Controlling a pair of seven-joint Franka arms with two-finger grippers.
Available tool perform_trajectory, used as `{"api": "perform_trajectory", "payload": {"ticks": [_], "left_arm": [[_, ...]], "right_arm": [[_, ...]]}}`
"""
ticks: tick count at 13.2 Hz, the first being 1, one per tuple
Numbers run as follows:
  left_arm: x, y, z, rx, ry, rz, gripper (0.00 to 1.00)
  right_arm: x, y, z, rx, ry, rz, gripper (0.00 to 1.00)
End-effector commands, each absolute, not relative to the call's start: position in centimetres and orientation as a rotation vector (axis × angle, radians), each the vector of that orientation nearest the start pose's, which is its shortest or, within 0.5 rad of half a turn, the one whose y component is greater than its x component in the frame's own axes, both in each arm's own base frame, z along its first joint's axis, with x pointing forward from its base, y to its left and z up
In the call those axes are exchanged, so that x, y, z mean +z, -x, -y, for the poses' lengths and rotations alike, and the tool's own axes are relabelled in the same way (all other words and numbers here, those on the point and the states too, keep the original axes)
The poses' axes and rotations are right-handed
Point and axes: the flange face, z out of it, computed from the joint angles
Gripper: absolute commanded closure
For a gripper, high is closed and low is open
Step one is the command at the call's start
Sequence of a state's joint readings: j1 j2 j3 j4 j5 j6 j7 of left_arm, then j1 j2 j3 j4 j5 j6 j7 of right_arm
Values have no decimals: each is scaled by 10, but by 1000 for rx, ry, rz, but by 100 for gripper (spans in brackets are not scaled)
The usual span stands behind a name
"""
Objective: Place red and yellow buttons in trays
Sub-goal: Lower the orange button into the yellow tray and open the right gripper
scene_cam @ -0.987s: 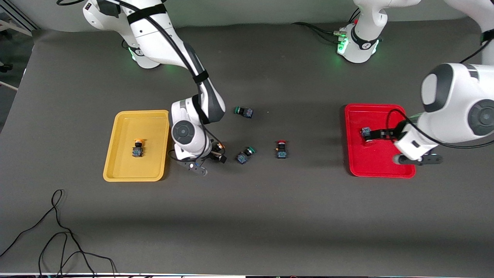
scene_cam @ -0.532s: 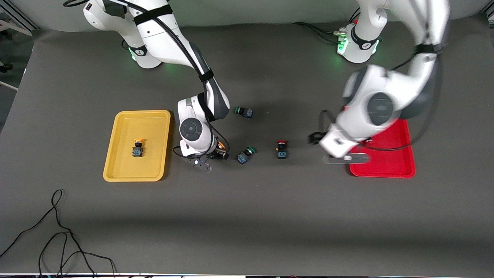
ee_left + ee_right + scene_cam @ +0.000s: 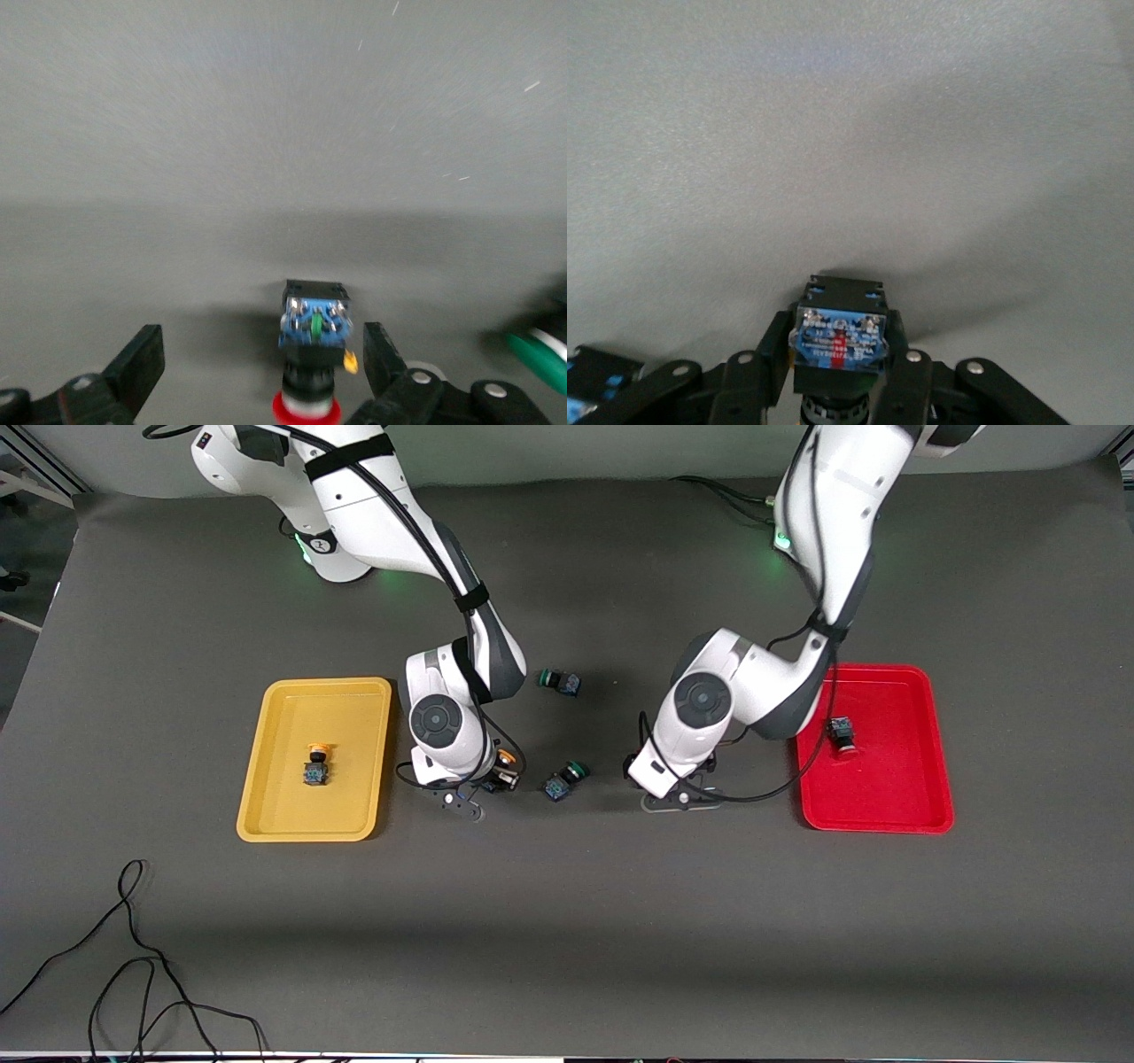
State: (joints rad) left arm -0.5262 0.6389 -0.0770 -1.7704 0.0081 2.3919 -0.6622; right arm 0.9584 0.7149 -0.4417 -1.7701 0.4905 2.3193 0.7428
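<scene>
The red-capped button needs to go in the red tray, so my left gripper needs to take hold of it next by its blue-and-black body (image 3: 315,322).
My left gripper (image 3: 671,788) hangs low over the table's middle, open. In the left wrist view (image 3: 261,343) a red-capped button (image 3: 312,350) lies between its fingers (image 3: 381,354), closer to one of them; the front view hides this button under the hand. My right gripper (image 3: 493,778) is shut on a button with an orange-yellow cap (image 3: 506,760) next to the yellow tray (image 3: 350,713); the right wrist view (image 3: 837,329) shows the blue-labelled body (image 3: 837,341) clamped. Another yellow button (image 3: 316,763) lies in the yellow tray. A red button (image 3: 840,733) lies in the red tray (image 3: 886,788).
Two green-capped buttons lie on the mat between the grippers, one (image 3: 564,779) close to the right gripper, one (image 3: 560,681) farther from the camera. The edge of one green cap (image 3: 542,350) shows in the left wrist view. A black cable (image 3: 133,957) lies at the table's near corner.
The left arm swung from the red tray, where it left a red button, to the table's middle and came down round the other red button. The right gripper shifted slightly at the yellow button.
</scene>
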Motion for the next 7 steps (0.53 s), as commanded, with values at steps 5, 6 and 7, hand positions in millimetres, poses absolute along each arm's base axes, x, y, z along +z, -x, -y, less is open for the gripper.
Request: {"api": "perform_trajectory", "payload": {"ticks": [5,6,7], "left_arm": [[184,-531,392,78,3129,112,0],[184,-530,393,79,3130,112,0],[184,-531,393,79,3132,118,0]], "right_arm": [[353,-571,-217,355,3127,-469,84],[356,-568,-192,397,3125,-445,84],[355,-560,-169,429,3105,-420,84]]}}
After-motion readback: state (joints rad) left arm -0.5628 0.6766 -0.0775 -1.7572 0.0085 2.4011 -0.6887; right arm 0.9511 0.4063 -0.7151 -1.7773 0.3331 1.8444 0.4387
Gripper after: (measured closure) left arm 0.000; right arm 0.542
